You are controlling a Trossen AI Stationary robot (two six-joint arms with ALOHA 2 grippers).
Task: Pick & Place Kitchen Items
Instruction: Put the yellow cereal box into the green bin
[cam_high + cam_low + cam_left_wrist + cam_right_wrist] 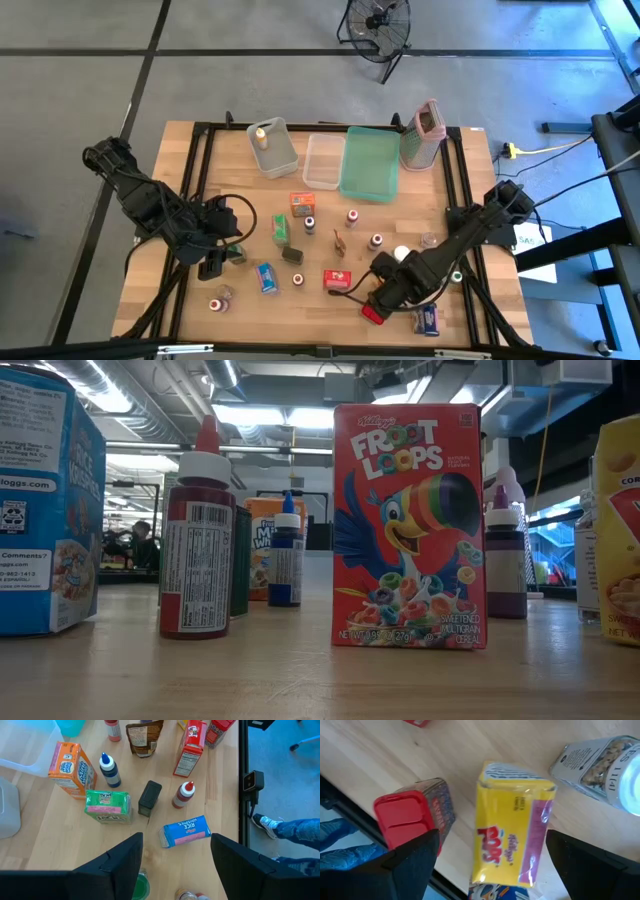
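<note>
The robot's right gripper will next pick up the yellow Corn Pops box, holding it by its broad front [507, 845] and back beside the logo, to put it in the teal tray.
Small kitchen items stand and lie scattered on the wooden table [190, 150]. My left gripper [214, 264] is open and empty at the near left; in its wrist view [175, 851] a blue Rice Krispies box [186, 831] stands upright ahead of the fingers, and a green-capped item [141, 887] sits just below them. My right gripper [385, 293] is open at the near right. Its fingers stand on either side of a yellow Corn Pops box [512, 825] standing upright on the table, without touching it. A red-lidded jar [412, 817] stands beside that box.
Two clear bins [272, 146] [323, 160], a teal tray [369, 162] and a grey container with a pink rim [423, 135] line the far edge. A Froot Loops box [408, 525] and a red bottle [197, 540] stand mid-table. A white-capped clear jar [600, 765] stands by the yellow box.
</note>
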